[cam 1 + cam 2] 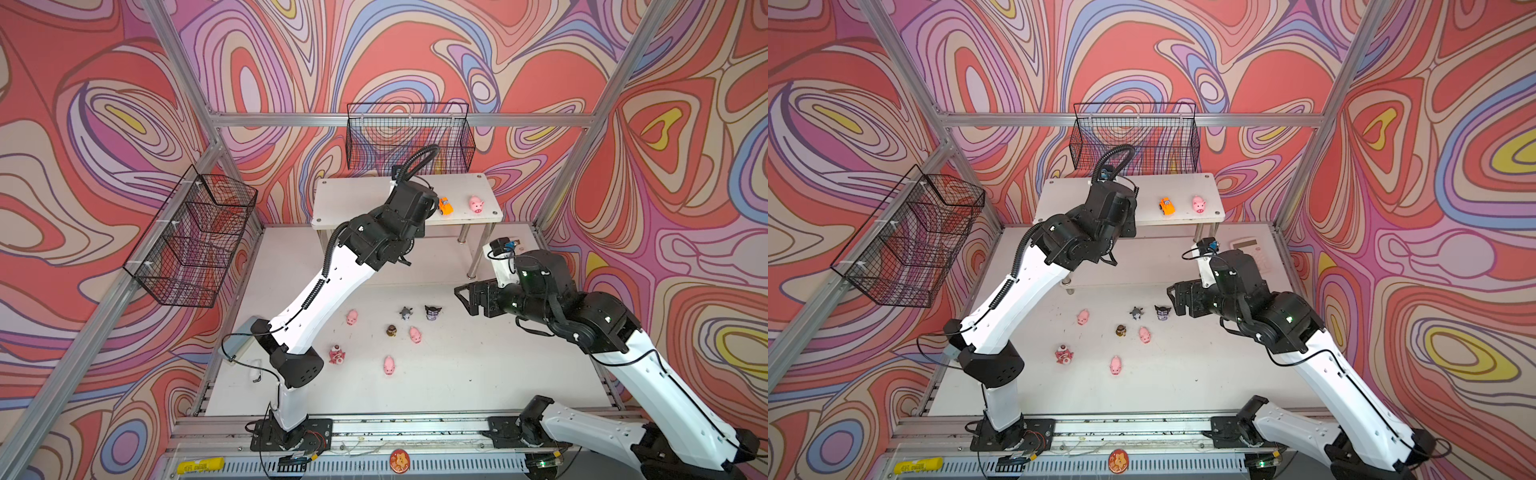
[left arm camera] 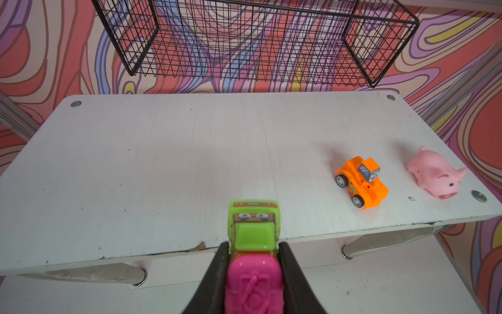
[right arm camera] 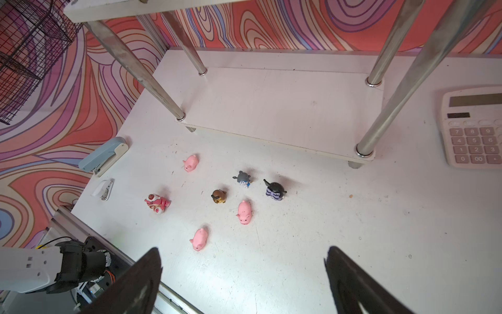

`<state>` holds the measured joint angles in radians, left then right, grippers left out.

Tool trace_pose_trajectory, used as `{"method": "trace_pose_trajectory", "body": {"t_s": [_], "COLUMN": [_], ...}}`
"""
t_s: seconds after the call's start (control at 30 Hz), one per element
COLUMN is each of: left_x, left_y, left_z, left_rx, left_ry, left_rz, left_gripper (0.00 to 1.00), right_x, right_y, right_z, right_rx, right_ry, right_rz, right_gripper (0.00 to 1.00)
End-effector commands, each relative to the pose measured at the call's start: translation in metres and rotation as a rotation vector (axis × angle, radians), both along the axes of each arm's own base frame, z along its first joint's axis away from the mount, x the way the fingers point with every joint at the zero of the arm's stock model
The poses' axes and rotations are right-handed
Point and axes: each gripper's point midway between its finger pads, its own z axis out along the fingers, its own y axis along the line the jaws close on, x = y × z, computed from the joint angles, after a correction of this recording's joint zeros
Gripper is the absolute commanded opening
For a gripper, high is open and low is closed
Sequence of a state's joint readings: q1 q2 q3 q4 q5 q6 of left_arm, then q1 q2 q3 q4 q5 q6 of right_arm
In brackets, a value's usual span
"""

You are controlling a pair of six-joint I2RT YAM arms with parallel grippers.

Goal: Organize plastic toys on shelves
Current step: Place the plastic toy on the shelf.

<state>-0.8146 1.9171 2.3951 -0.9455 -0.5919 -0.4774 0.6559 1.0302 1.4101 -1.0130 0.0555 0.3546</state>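
The robot needs to move the pink-green car (image 2: 254, 231) over the board before the left gripper releases it. The car's pink end is beyond the board's front edge, so the car would drop short.
My left gripper (image 2: 253, 244) is shut on the pink-green car (image 2: 254, 231), held over the front edge of the shelves' top board (image 2: 163, 163). An orange car (image 2: 361, 182) and a pink pig (image 2: 434, 174) stand on that board's right end. In both top views the left wrist hides the held car. On the table lie three pigs (image 1: 352, 317) (image 1: 415, 334) (image 1: 389, 366), a pink bear (image 1: 337, 354), and brown (image 1: 391, 330), grey (image 1: 406, 313) and dark horned (image 1: 432, 312) figurines. My right gripper (image 3: 243, 248) hangs open above the table, right of these toys.
The shelves' lower board (image 3: 285, 108) is bare. A calculator (image 3: 475, 127) lies right of the rack. A blue-grey stapler (image 3: 104, 156) and a small white one (image 3: 103, 189) lie at the table's left edge. Black wire baskets hang on the back wall (image 1: 409, 137) and left wall (image 1: 195, 237).
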Motion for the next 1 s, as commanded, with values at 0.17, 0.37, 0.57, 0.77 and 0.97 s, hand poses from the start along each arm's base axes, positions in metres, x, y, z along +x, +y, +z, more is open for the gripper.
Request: {"method": "trace_pose_trajectory", "body": {"t_s": [0.17, 0.37, 0.57, 0.77, 0.97], "left_x": [0.028, 0.037, 0.039, 0.039, 0.043], "left_y": [-0.002, -0.006, -0.012, -0.02, -0.023], "left_z": [-0.009, -0.012, -0.017, -0.028, -0.033], "left_rx": [0.011, -0.01, -0.025, -0.047, -0.043], "left_ry": [-0.002, 0.006, 0.017, 0.053, 0.05], "left_rz": [-0.012, -0.03, -0.047, -0.063, -0.064], "left_gripper": [0.28, 0.29, 0.29, 0.29, 0.33], "right_x": [0.02, 0.028, 0.029, 0.029, 0.031], "right_y": [-0.02, -0.019, -0.021, -0.019, -0.02], "right_z": [0.014, 0.016, 0.017, 0.015, 0.013], "right_rx": [-0.063, -0.076, -0.077, -0.075, -0.083], "right_ry": [-0.102, -0.114, -0.116, -0.108, -0.108], "right_rz": [-0.122, -0.143, -0.157, -0.153, -0.159], "right_gripper": [0.98, 0.98, 0.98, 0.98, 0.98]}}
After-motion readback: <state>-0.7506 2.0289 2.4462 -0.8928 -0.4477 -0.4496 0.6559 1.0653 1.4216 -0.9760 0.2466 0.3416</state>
